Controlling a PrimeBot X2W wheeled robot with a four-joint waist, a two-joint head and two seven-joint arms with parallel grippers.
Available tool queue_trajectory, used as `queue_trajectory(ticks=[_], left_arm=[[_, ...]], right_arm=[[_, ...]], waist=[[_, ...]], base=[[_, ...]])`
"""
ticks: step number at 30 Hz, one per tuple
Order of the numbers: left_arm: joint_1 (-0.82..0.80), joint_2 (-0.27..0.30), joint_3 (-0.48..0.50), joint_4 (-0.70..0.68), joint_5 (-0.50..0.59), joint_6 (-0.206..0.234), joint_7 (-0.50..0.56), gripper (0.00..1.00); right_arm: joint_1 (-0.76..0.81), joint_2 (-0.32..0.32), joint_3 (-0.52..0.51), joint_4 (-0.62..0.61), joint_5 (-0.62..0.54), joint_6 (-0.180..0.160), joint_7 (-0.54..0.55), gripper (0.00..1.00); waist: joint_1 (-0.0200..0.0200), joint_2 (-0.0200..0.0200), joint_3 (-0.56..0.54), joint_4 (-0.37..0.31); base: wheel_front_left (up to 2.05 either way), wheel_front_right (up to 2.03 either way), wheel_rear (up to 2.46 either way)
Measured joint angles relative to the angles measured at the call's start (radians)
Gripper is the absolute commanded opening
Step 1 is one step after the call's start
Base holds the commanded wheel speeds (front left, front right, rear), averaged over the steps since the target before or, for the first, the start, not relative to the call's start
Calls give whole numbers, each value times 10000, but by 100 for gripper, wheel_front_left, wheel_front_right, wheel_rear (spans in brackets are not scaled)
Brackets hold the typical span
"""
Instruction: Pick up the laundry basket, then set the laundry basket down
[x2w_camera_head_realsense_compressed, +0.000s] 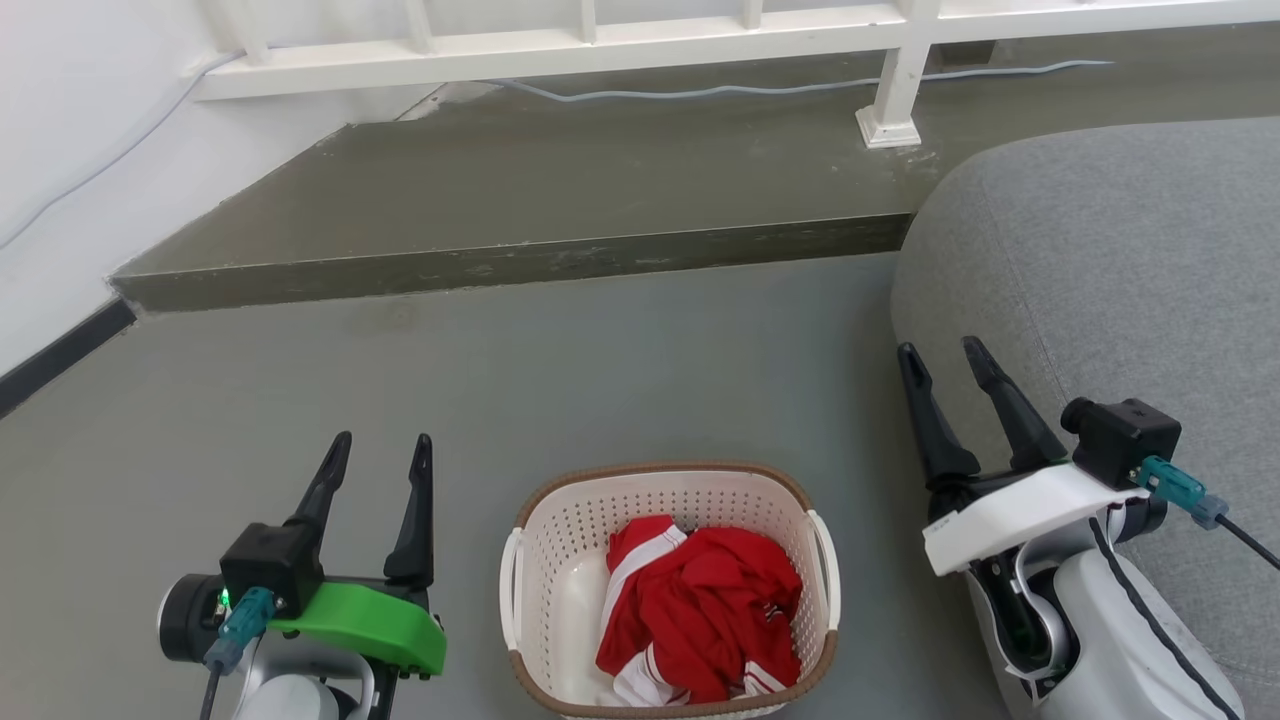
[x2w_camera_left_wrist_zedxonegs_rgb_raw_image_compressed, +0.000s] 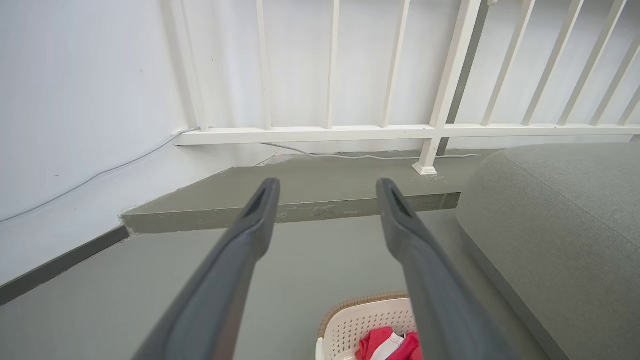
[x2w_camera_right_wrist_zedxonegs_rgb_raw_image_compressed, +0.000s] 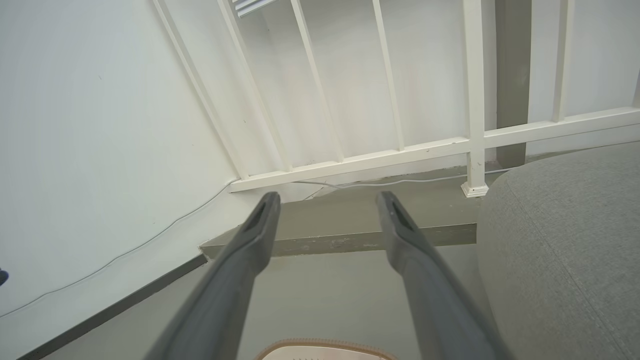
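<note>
Next, the left gripper grabs the laundry basket by the white handle at its emptier end (x2w_camera_head_realsense_compressed: 511, 589) to hold it level, since red clothes (x2w_camera_head_realsense_compressed: 714, 606) lie loose in it.
The laundry basket (x2w_camera_head_realsense_compressed: 560, 560), cream-white and perforated with a brown woven rim, stands on the grey floor at the bottom centre of the head view, holding red and white clothes (x2w_camera_head_realsense_compressed: 700, 610). Its white side handles show at left (x2w_camera_head_realsense_compressed: 511, 590) and right (x2w_camera_head_realsense_compressed: 830, 570). My left gripper (x2w_camera_head_realsense_compressed: 383, 452) is open, left of the basket and apart from it. My right gripper (x2w_camera_head_realsense_compressed: 942, 353) is open to the basket's right, beside the sofa. The basket's far rim (x2w_camera_left_wrist_zedxonegs_rgb_raw_image_compressed: 360, 302) shows low in the left wrist view between my open left gripper (x2w_camera_left_wrist_zedxonegs_rgb_raw_image_compressed: 327, 187). The rim (x2w_camera_right_wrist_zedxonegs_rgb_raw_image_compressed: 325, 346) also peeks under my open right gripper (x2w_camera_right_wrist_zedxonegs_rgb_raw_image_compressed: 327, 199).
A grey sofa (x2w_camera_head_realsense_compressed: 1110, 270) bulges in at the right, close to my right arm. A raised concrete step (x2w_camera_head_realsense_compressed: 520, 262) crosses ahead, with a white railing (x2w_camera_head_realsense_compressed: 600, 45) and a cable (x2w_camera_head_realsense_compressed: 700, 92) behind. A white wall (x2w_camera_head_realsense_compressed: 70, 150) stands at the left.
</note>
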Motion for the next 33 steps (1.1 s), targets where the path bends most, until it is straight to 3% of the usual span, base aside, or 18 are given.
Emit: queue_trajectory(ticks=[18, 33], left_arm=[[-108, -157, 332, -36, -8, 0, 0, 100], [-494, -198, 468, -82, -25, -136, 0, 100]], right_arm=[[-86, 157, -330, 23, -278, 12, -2, 100], [-151, 305, -564, 173, -370, 12, -2, 100]], waist=[[0, 0, 222, -26], [0, 0, 1327, -260]], base=[[0, 0, 0], [0, 0, 0]])
